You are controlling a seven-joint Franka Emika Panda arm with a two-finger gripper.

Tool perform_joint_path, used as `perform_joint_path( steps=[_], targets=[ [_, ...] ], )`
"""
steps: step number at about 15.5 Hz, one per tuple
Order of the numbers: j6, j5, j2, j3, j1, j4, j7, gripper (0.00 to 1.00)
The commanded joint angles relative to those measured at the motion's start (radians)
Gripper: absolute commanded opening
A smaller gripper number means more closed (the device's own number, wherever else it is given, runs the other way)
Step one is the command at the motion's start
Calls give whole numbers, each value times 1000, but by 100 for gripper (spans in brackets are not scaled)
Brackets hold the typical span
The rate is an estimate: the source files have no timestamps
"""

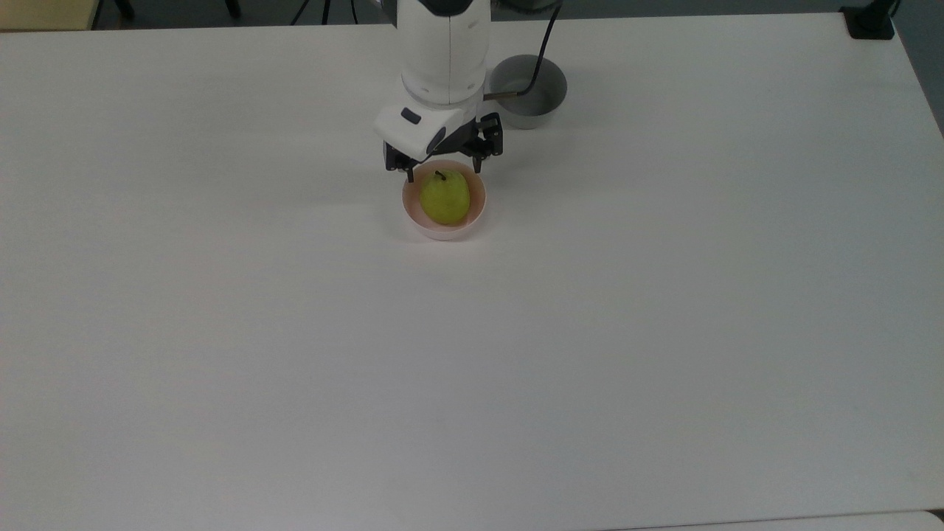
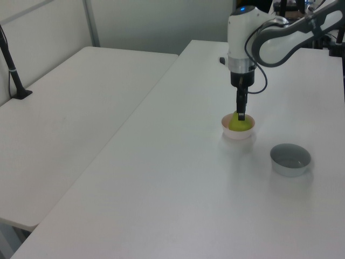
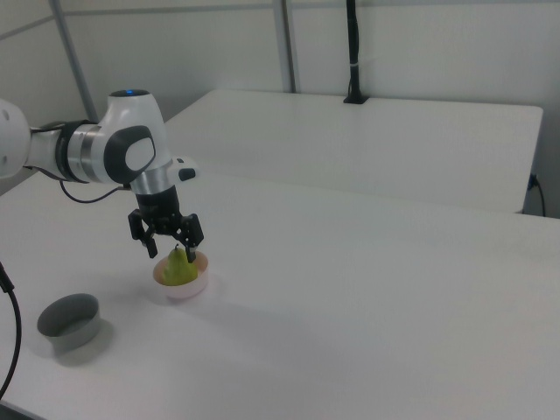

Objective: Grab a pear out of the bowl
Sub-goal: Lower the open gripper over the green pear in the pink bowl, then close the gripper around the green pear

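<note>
The pear needs to come out of the pale pink bowl (image 2: 236,134), so my gripper will next grab the pear by its upper part (image 2: 235,117).
A yellow-green pear (image 1: 445,198) (image 2: 238,124) (image 3: 180,269) with a short dark stem sits upright in a small pale pink bowl (image 1: 472,221) (image 2: 236,134) (image 3: 185,290) on the white table. My gripper (image 1: 442,174) (image 2: 241,116) (image 3: 171,255) hangs open just above the pear's top. One finger stands on each side of the stem, and neither touches the fruit. In the top view the white arm reaches in from the top edge.
A grey bowl (image 1: 542,81) (image 2: 290,159) (image 3: 69,325) stands close to the pink one, partly behind the arm in the top view. A second white table (image 2: 70,108) (image 3: 376,140) adjoins this one. A black post (image 3: 353,52) rises from it.
</note>
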Motion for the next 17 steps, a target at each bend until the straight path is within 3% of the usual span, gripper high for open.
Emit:
perform_joint_path(
  steps=[1, 2, 3, 6, 8, 17],
  targets=[
    [48, -1, 30, -17, 19, -16, 17, 94],
    [63, -1, 34, -17, 19, -17, 17, 90],
    [72, -1, 41, -17, 19, -23, 17, 77],
    [95, 0, 47, -17, 18, -25, 12, 26],
    [99, 0, 48, -17, 16, -25, 10, 3],
    [-15, 0, -25, -19, -10, 32, -11, 0]
  ],
)
